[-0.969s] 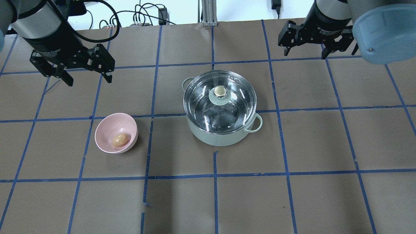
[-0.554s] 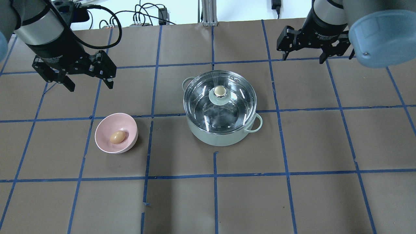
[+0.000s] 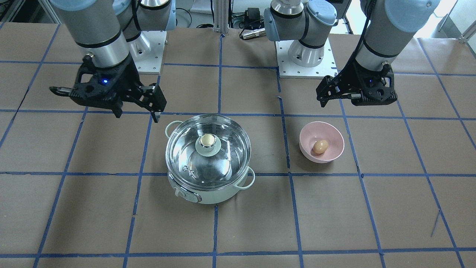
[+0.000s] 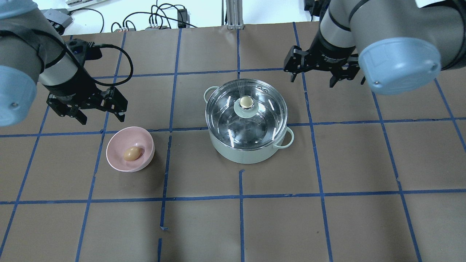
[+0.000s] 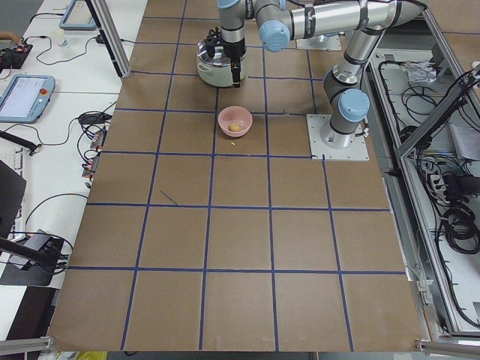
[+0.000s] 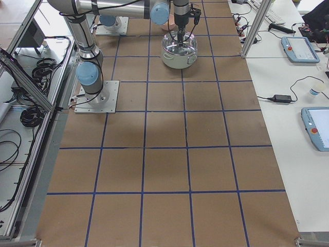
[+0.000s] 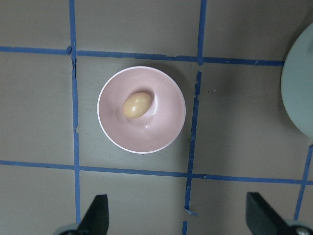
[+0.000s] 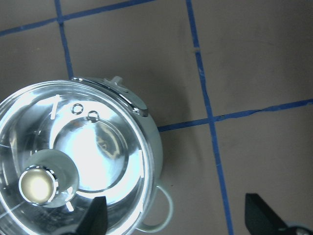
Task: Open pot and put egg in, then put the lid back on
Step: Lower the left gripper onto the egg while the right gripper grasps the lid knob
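Note:
My right gripper grabs the glass lid by its cream-gold knob [image 8: 35, 182] next, since the lid is too wide for the fingers.
The mint-green pot [image 4: 240, 154] stands mid-table with the glass lid [image 4: 260, 125] on it, cream-gold knob [image 4: 246, 102] at centre. The tan egg [image 4: 131, 153] lies in a pink bowl [image 4: 115, 140] to the pot's left. My left gripper [image 4: 102, 118] is open and empty, hovering just beyond the bowl. In the left wrist view, the egg [image 7: 136, 105] lies ahead of the open fingers [image 7: 95, 218]. My right gripper [image 4: 312, 80] is open and empty, above the table just beyond and to the right of the pot. The right wrist view shows the lid [image 8: 98, 147] and knob [image 8: 35, 182].
The table is brown paper with a blue tape grid [image 4: 238, 196]. Cables [image 4: 160, 18] lie along the far edge. The two arm bases [image 3: 305, 56] stand on the robot's side. The pot's control knob [image 3: 181, 193] faces the operators' side.
My left gripper has moved nearer, toward the pink bowl. My right gripper has moved left toward the pot. Both stay open. The pot, lid and bowl have not moved.

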Robot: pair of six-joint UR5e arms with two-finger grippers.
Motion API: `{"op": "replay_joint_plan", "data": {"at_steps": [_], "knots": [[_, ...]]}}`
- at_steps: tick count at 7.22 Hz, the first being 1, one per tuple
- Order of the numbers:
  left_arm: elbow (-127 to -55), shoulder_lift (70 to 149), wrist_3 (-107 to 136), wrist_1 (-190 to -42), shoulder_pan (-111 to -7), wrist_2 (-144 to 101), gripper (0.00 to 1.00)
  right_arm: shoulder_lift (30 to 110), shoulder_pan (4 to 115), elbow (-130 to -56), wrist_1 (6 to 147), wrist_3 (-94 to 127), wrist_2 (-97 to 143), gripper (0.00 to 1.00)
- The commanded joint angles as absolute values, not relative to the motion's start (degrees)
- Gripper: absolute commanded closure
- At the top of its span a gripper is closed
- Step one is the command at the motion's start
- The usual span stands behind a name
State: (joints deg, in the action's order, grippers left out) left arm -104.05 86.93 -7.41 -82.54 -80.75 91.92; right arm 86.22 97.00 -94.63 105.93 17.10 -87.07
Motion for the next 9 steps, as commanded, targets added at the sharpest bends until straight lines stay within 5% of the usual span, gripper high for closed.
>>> {"op": "replay_joint_plan", "data": {"at_steps": [1, 4, 9], "knots": [[-113.5, 87.6, -11.7, -69.6, -79.4, 91.7, 0.00, 82.0, 104.6, -94.9, 112.3, 27.4, -86.5, 0.00], [-122.0, 91.0, -19.9, -55.2, -79.4, 91.7, 0.00, 78.6, 107.3, -96.0, 116.9, 30.1, -86.6, 0.00], [-122.3, 96.7, -29.5, -47.8, -79.5, 91.9, 0.00, 75.4, 109.3, -96.1, 121.9, 19.0, -86.6, 0.05]]}}
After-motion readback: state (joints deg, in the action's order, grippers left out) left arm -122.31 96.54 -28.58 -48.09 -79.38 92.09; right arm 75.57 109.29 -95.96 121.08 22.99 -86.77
